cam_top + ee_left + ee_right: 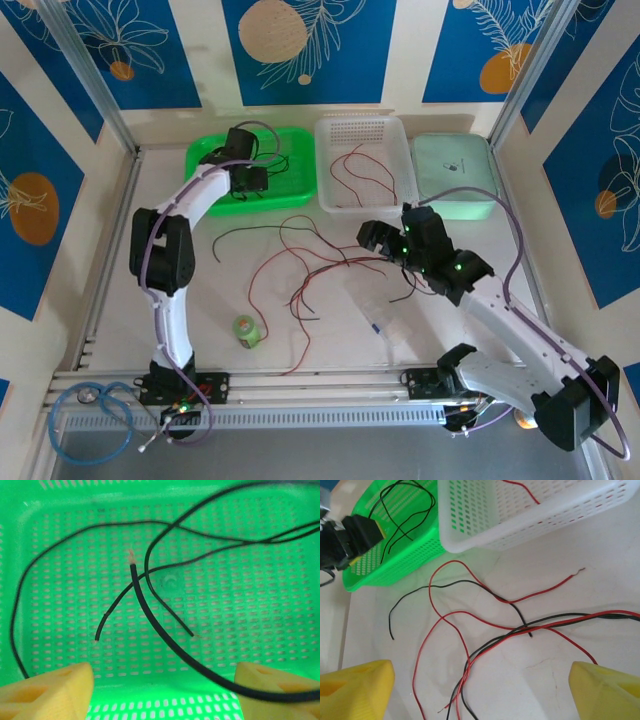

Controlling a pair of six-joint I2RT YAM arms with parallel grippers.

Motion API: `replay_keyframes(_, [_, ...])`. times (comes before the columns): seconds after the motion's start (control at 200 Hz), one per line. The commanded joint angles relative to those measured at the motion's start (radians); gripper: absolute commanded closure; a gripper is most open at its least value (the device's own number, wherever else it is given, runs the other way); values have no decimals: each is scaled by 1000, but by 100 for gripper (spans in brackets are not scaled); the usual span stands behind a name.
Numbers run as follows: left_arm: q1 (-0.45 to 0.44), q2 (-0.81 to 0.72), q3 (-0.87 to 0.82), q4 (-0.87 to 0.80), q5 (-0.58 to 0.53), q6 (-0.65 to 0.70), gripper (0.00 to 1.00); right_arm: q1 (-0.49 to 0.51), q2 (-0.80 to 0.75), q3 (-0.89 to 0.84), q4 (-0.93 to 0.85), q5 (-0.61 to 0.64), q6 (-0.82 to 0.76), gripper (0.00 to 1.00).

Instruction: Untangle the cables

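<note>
My left gripper takes hold of the red cable by its loop nearest the baskets next, away from the bundled crossings, to untangle it.
A tangle of thin red and black cables [318,268] lies on the table's middle. My right gripper [372,238] hovers open just right of it. In the right wrist view the crossing cables [495,635] run between and beyond its yellow fingertips [357,690]. My left gripper [255,180] is open over the green basket [205,160]. Several black cables [150,615] lie on the basket floor, and one thick-looking black strand [280,695] crosses in front of its right fingertip [260,675]. Red cables [360,172] lie in the white basket [330,135].
A mint-green box [455,175] stands right of the white basket. A small green bottle [246,331] and a clear plastic bag [385,322] lie on the near table. A light-blue coiled hose [90,410] sits at the front left rail.
</note>
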Motion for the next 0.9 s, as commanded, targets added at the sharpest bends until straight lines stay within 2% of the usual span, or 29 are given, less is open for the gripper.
replay_keyframes(0.0, [-4, -136, -1, 5, 1, 8, 25, -18, 56, 83, -73, -105, -72, 10])
replay_keyframes(0.215, [-59, -305, 20, -142, 37, 28, 23, -7, 190, 224, -233, -203, -163, 15])
replay_keyframes(0.36, [-121, -370, 17, -312, 75, 22, 23, 58, 292, 321, -349, -208, -230, 21])
replay_keyframes(0.46, [-160, -385, -40, -363, 137, -3, 25, 120, 386, 391, -418, -181, -275, 24])
replay_keyframes(0.66, [-197, -323, -221, -243, 230, -106, 34, 213, 567, 448, -381, -179, -280, 29])
replay_keyframes(0.895, [-203, -189, -270, -87, 179, -170, 36, 252, 741, 503, -298, -171, -250, 38])
